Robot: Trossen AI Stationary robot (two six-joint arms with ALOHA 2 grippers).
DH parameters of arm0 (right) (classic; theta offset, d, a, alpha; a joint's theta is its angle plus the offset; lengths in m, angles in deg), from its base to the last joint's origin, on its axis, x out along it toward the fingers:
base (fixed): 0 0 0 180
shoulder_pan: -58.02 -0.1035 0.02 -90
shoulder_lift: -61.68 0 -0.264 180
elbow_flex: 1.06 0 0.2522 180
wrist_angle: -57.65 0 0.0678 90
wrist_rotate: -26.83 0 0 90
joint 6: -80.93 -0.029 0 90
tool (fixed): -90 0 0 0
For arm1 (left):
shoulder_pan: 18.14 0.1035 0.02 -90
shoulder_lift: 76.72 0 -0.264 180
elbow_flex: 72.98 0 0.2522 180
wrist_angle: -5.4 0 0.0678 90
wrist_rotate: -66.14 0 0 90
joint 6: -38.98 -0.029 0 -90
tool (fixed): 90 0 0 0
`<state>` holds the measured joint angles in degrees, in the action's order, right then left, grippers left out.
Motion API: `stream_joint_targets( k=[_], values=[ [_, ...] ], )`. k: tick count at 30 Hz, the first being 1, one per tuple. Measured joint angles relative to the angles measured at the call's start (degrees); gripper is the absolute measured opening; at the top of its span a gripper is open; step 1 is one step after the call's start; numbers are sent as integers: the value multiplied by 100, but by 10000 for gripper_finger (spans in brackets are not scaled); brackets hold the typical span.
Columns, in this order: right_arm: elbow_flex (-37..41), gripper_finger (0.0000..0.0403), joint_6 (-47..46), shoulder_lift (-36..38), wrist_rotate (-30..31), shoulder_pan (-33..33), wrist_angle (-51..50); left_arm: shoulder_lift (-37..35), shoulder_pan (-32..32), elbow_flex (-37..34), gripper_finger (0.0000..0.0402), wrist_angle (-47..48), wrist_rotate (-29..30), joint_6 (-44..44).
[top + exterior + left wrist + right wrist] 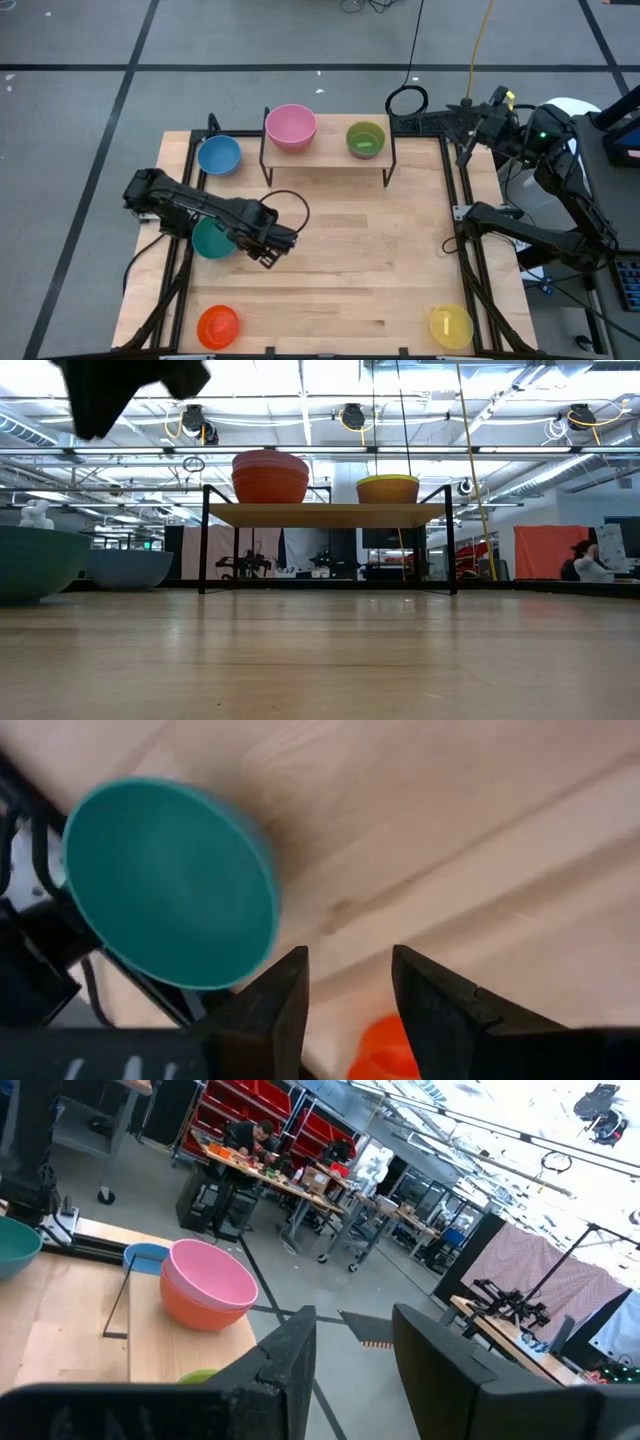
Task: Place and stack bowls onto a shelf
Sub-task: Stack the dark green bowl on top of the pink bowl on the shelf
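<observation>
My left gripper grabs the teal bowl by its rim (272, 880) next, to stack the teal bowl in the pink bowl.
The shelf (325, 165) stands at the table's far middle. On it a pink bowl (290, 127) sits nested in an orange bowl (195, 1312), and a green bowl (365, 140) stands to their right. A blue bowl (218, 155) rests on the table left of the shelf. A teal bowl (170, 880) rests on the table at the left. My left gripper (270, 256) hovers open and empty just right of the teal bowl (210, 240). My right gripper (350, 1345) is open and empty at the table's far right corner (465, 135).
An orange bowl (218, 326) rests at the near left corner and a yellow bowl (450, 326) at the near right corner. Black frame rails (470, 250) run along the table's left and right sides. Bare wood (370, 240) lies between the shelf and the near edge.
</observation>
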<state>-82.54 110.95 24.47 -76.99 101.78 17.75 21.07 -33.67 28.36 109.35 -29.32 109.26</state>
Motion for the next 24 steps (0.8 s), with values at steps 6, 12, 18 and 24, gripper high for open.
stream_joint_targets(
  k=[6, 12, 18, 24],
  values=[
    [0, 125, -43, 0, 0, 0, 155, -48, 2, -666, 150, -9, 71, 423],
    [0, 125, -59, 0, 0, -1, 157, -38, 10, -1390, 150, -156, 91, 680],
    [0, 125, -59, 0, 7, 0, 157, -37, 17, -2031, 150, -1069, -94, 575],
    [0, 125, -61, -2, 11, 0, 157, -38, 17, -2414, 150, -1231, -33, 571]
  ],
)
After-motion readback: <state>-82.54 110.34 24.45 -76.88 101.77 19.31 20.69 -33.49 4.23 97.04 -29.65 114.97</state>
